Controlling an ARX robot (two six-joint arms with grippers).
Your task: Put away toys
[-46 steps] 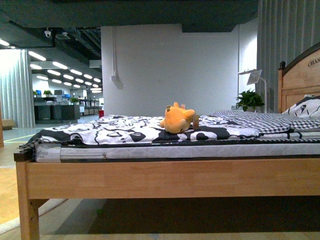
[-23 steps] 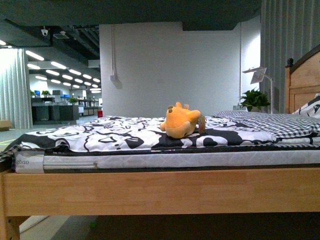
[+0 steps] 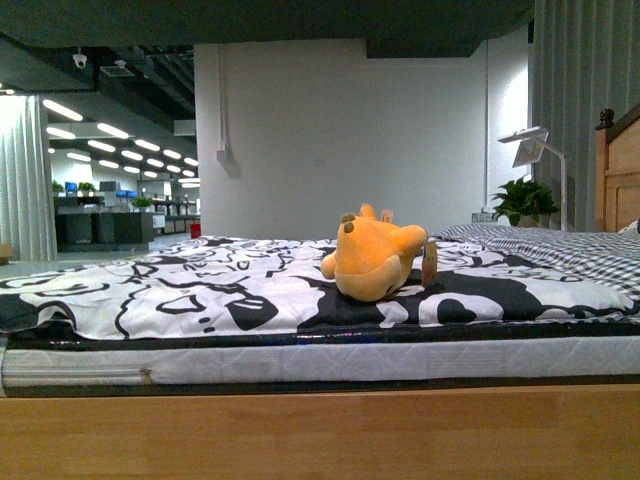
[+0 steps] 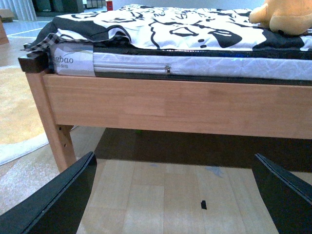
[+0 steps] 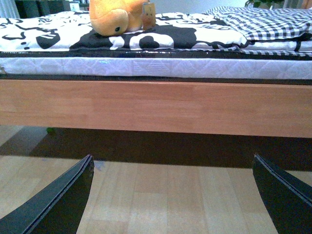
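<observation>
My right gripper grabs the orange-yellow plush toy by its plump body (image 3: 368, 262) next, to put the toys away.
The orange-yellow plush toy (image 3: 376, 258) lies on the black-and-white quilt (image 3: 200, 290) in the middle of the bed, with a small brown tag at its right. It also shows in the left wrist view (image 4: 286, 17) and in the right wrist view (image 5: 117, 17). Neither arm shows in the front view. My left gripper (image 4: 175, 195) is open and empty, low over the wooden floor in front of the bed frame. My right gripper (image 5: 173, 195) is open and empty, also low before the bed's side rail.
The wooden bed rail (image 3: 320, 435) fills the near foreground, with a white mattress (image 3: 300, 360) above it. A checked blanket (image 3: 560, 245) covers the right part. A bed leg (image 4: 53, 131) stands at the corner. A plant (image 3: 525, 200) and lamp (image 3: 530, 148) stand behind.
The view has moved straight ahead, closer to the bed; the plush toy looks larger and the bed's corner post has left the front view.
</observation>
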